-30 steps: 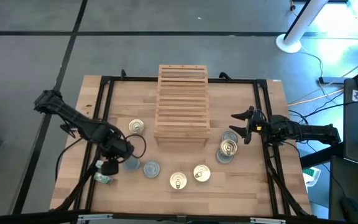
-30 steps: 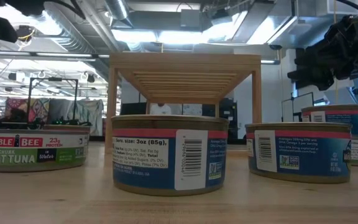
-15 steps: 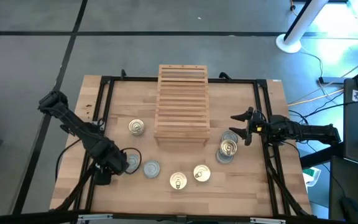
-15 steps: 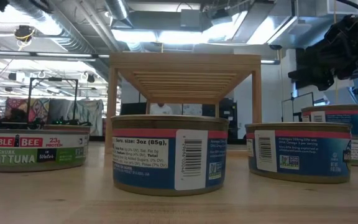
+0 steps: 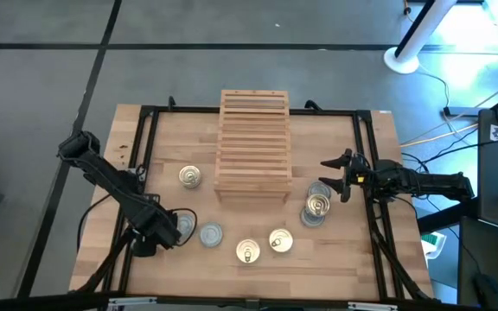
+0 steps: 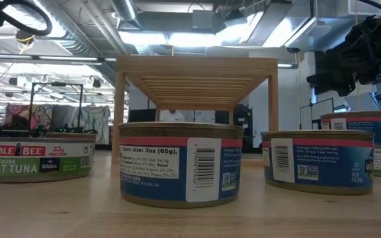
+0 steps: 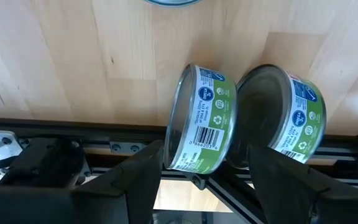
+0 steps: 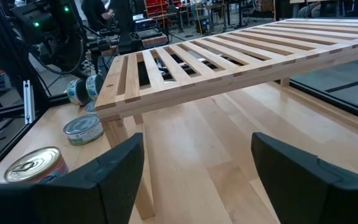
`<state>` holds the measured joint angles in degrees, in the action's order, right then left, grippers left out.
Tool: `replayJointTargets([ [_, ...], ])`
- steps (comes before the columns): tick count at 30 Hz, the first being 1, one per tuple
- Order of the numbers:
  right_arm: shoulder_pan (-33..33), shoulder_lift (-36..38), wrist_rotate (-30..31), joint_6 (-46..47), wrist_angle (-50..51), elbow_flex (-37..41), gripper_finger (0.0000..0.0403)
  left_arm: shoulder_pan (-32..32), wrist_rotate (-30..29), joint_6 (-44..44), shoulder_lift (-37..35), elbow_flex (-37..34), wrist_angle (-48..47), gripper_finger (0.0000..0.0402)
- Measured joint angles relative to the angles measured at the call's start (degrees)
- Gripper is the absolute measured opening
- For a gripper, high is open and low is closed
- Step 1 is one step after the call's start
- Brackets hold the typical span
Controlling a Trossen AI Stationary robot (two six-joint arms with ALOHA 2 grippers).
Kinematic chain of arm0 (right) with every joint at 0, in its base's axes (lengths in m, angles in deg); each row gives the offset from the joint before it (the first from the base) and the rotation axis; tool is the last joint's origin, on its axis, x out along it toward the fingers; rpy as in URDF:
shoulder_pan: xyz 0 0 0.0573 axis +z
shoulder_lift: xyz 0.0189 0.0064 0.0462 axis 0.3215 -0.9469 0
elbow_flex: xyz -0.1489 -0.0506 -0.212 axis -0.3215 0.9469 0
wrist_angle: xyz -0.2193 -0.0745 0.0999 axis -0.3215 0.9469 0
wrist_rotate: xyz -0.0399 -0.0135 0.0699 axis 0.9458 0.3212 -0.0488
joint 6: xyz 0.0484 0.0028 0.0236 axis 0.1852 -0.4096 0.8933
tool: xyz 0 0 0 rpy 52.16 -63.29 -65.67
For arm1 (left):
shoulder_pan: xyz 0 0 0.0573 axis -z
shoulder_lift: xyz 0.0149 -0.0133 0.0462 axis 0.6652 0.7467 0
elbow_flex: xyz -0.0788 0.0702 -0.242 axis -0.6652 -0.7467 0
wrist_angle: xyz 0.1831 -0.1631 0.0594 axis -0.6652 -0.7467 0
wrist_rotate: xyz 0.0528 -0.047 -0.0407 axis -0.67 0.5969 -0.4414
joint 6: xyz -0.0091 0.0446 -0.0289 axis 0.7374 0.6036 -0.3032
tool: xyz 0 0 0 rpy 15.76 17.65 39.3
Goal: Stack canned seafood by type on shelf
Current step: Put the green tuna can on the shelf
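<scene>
My left gripper isn't ready to close yet: its fingers stop above the first tin's green-labelled side (image 7: 209, 118). It should lower its fingers first and then close on the tin.
Two green-labelled tins (image 7: 202, 118) (image 7: 284, 121) lie on their sides at the table's near left edge, beside the black frame rail (image 7: 55, 155). My left gripper (image 7: 207, 158) (image 5: 151, 237) points steeply down over them, open, with its fingers either side of the first tin and apart from it. In the high view it hides both. More tins sit flat on the table: gold-topped tins (image 5: 189, 176) (image 5: 247, 251) (image 5: 280, 241), a silver-topped tin (image 5: 210, 233) and a small pile (image 5: 316, 207). The slatted wooden shelf (image 5: 253, 142) stands mid-table with nothing on it. My right gripper (image 5: 331, 173) (image 8: 197, 186) waits open and level, right of the shelf.
A black metal frame (image 5: 145, 155) runs around the tabletop, close to the left arm. From table height, blue-labelled tins (image 6: 180, 165) (image 6: 319, 162) and a green tuna tin (image 6: 35, 158) stand before the shelf (image 6: 194, 79). Bare wood lies left of the shelf.
My left gripper has swung toward the table's near edge and sunk, tipping further down. It now hangs over the green tin by the frame rail, covering it in the high view. Its jaw gap is unchanged. No tin has moved.
</scene>
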<state>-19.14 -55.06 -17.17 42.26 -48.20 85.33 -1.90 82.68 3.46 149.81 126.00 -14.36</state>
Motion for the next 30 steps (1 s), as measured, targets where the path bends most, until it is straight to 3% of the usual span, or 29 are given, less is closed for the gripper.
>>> replayJointTargets([
  [15, -0.02, 0.0, 0.0, 0.0, -0.06, 0.04, 0.0294, 0.0, -0.02, -0.21, 0.04, -0.17, 0.73, 0.0227],
  [30, 0.0, 0.0, -0.02, -0.01, -0.2, 0.09, 0.0294, 0.33, 2.39, -0.12, 0.07, -4.72, 4.09, 0.0227],
])
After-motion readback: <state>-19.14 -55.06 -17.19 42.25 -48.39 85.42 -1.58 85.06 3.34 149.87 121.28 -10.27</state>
